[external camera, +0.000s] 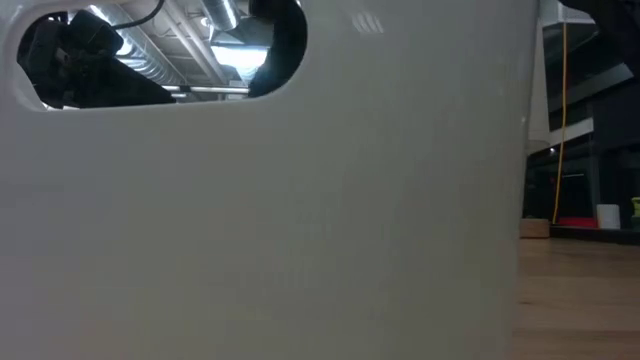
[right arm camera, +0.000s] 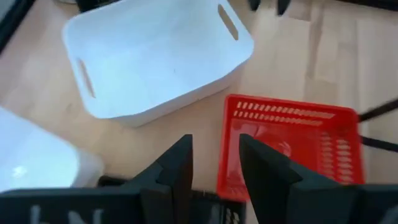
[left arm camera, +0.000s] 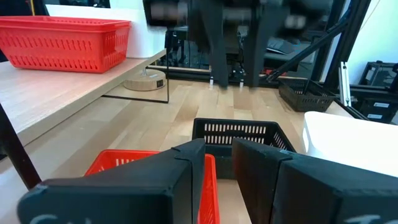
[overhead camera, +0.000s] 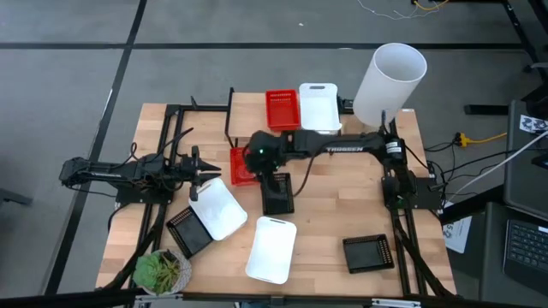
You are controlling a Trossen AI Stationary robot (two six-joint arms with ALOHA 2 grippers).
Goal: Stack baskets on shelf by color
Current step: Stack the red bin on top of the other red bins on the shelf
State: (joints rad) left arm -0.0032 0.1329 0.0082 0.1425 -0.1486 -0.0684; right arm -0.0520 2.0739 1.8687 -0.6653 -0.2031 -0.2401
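The red basket needs to be stacked on the shelf by color, so my right gripper should grab it by its side's rim [right arm camera: 224, 140] next.
On the shelf [overhead camera: 257, 104] at the far side sit a red basket [overhead camera: 283, 109] and a white basket [overhead camera: 318, 107]. My right gripper [right arm camera: 214, 146] reaches to mid-table and hangs open, slanting down just above a black basket [left arm camera: 239, 134] that rests on the tabletop. In the left wrist view its fingers [left arm camera: 211, 68] end clear of that basket's rim. A red basket [right arm camera: 292, 143] lies on the table beside the black one, and a white basket [right arm camera: 155, 56] lies past it. My left gripper [overhead camera: 205, 168] waits at the left, level and open, holding nothing.
A tall white cylinder [overhead camera: 390, 81] stands at the far right. More baskets lie near the front: black [overhead camera: 190, 231], white [overhead camera: 271, 248], black [overhead camera: 368, 252]. A potted plant [overhead camera: 161, 272] sits at the near left corner. A white basket wall [external camera: 300, 200] fills the low view.
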